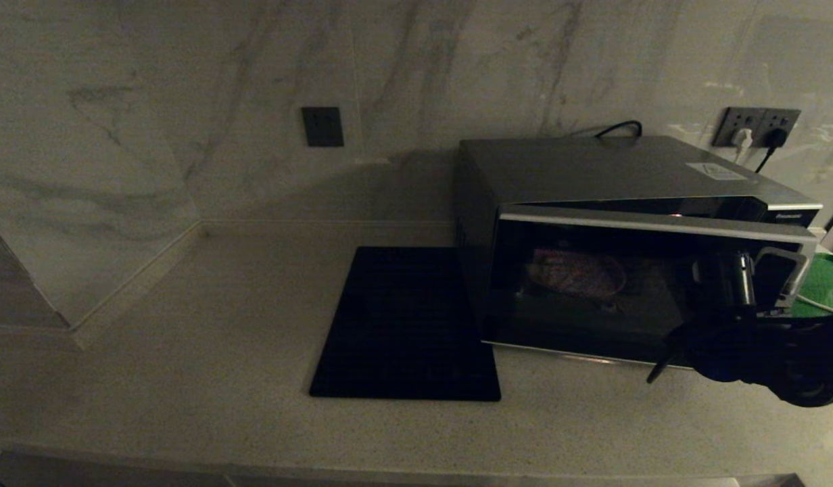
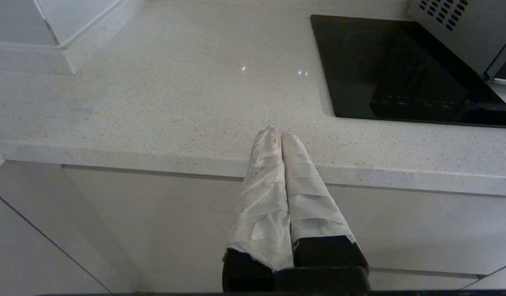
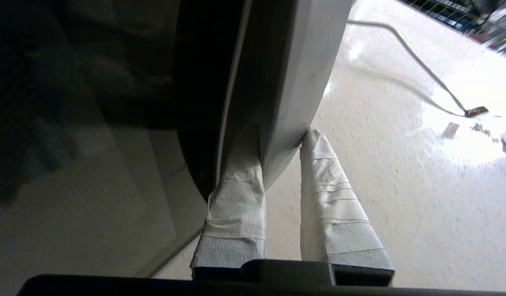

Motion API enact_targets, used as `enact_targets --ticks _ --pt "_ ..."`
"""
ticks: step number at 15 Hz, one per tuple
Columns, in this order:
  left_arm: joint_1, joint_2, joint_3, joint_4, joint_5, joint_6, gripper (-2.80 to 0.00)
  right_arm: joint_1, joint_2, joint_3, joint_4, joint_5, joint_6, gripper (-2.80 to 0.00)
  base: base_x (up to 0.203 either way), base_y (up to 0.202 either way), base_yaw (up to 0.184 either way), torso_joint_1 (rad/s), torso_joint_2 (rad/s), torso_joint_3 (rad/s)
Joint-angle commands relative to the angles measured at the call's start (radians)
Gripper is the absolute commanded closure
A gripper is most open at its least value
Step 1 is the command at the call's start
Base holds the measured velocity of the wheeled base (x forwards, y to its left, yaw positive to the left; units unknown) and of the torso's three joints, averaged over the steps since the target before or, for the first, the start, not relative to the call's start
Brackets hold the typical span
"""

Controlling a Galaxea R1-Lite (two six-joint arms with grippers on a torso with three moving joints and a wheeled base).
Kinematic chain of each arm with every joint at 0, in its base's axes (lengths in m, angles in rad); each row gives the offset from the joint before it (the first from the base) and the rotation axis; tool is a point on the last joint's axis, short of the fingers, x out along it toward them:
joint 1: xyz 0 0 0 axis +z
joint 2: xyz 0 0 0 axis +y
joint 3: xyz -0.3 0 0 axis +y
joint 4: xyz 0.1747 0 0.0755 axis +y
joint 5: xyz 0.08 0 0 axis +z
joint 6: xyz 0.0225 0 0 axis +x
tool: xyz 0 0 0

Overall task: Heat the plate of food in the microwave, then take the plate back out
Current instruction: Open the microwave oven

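The right gripper should keep its hold on the door and pull it about 9 cm back toward my base before letting go, as the glass door's free edge is close beside the microwave's front panel.
The silver-grey microwave stands at the back right of the counter, its dark glass door swung a little ajar. Through the glass the pink plate of food shows dimly inside. My right gripper is at the door's right end. In the right wrist view its taped fingers straddle the door's curved silver trim, one behind it and one outside, so the gripper is shut on that trim. My left gripper hangs shut and holding nothing over the counter's front edge.
A flat black square cooktop lies left of the microwave, also visible from the left wrist. A green tray sits right of the microwave. A wall outlet with cords is behind it.
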Motion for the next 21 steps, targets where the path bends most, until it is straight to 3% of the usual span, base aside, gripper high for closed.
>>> enact_targets --ticks 1,7,16,21 --pt "0.000 0.000 0.000 0.000 0.000 -0.001 0.00 0.012 -0.089 0.083 -0.008 -0.009 0.021 0.00 0.000 0.000 0.000 0.000 0.00 0.000" --pt "0.000 0.000 0.000 0.000 0.000 -0.001 0.00 0.034 -0.159 0.190 -0.008 -0.006 0.048 0.00 0.000 0.000 0.000 0.000 0.00 0.000" --pt "0.000 0.000 0.000 0.000 0.000 -0.001 0.00 0.259 -0.173 0.234 -0.006 -0.013 0.072 0.00 0.000 0.000 0.000 0.000 0.00 0.000" --pt "0.000 0.000 0.000 0.000 0.000 -0.001 0.00 0.273 -0.173 0.238 -0.006 -0.015 0.071 0.00 0.000 0.000 0.000 0.000 0.00 0.000"
